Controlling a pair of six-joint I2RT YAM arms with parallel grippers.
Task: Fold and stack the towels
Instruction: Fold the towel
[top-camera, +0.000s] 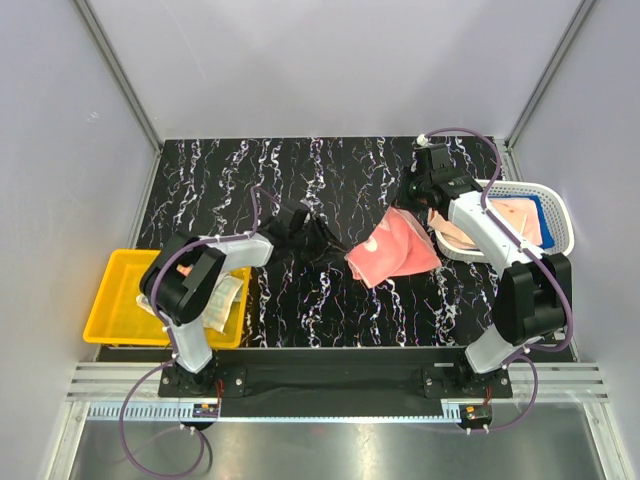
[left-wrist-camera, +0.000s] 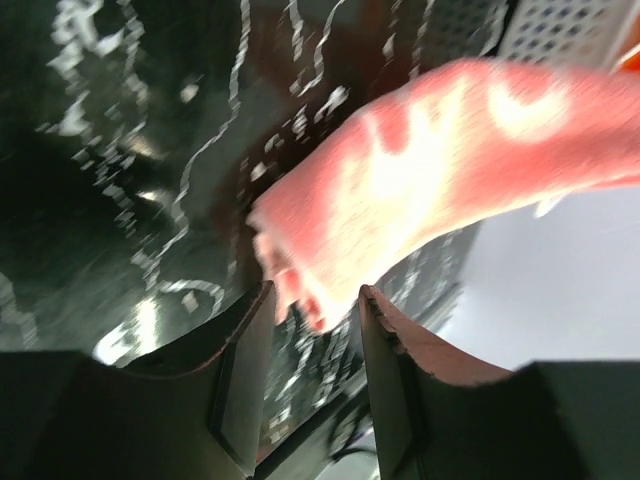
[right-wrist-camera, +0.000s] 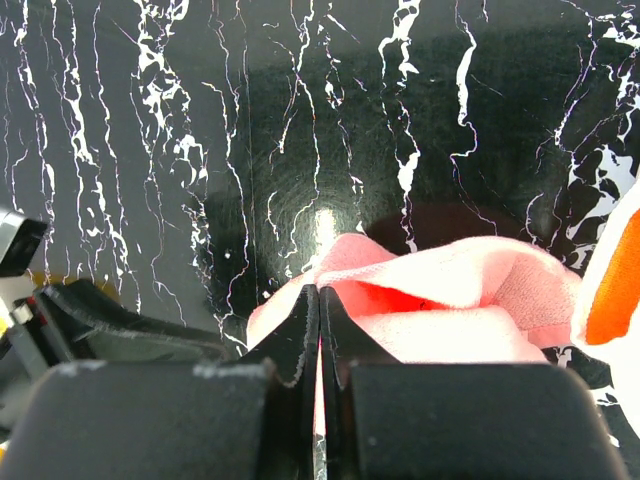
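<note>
Next, my left gripper pinches the salmon-pink towel's loose corner (top-camera: 353, 265) (left-wrist-camera: 295, 291), opposite my right gripper's hold, to stretch the towel's edge for folding.
A salmon-pink towel (top-camera: 392, 248) hangs bunched over the middle-right of the black marbled table (top-camera: 230, 190). My right gripper (top-camera: 405, 200) holds its upper edge. In the right wrist view the jaws (right-wrist-camera: 319, 290) are pressed together with pink cloth (right-wrist-camera: 470, 290) pinched between them. My left gripper (top-camera: 325, 237) is just left of the towel's lower corner. In the left wrist view its fingers stand apart (left-wrist-camera: 315, 292), and the blurred towel (left-wrist-camera: 430, 170) has its corner just beyond the tips, not pinched.
A white mesh basket (top-camera: 562, 215) at the right holds pale pink, blue and beige towels (top-camera: 520, 215). A yellow bin (top-camera: 120, 300) at the left edge holds a beige cloth (top-camera: 226, 300). A white-and-orange cloth (right-wrist-camera: 612, 290) shows at the right wrist view's edge.
</note>
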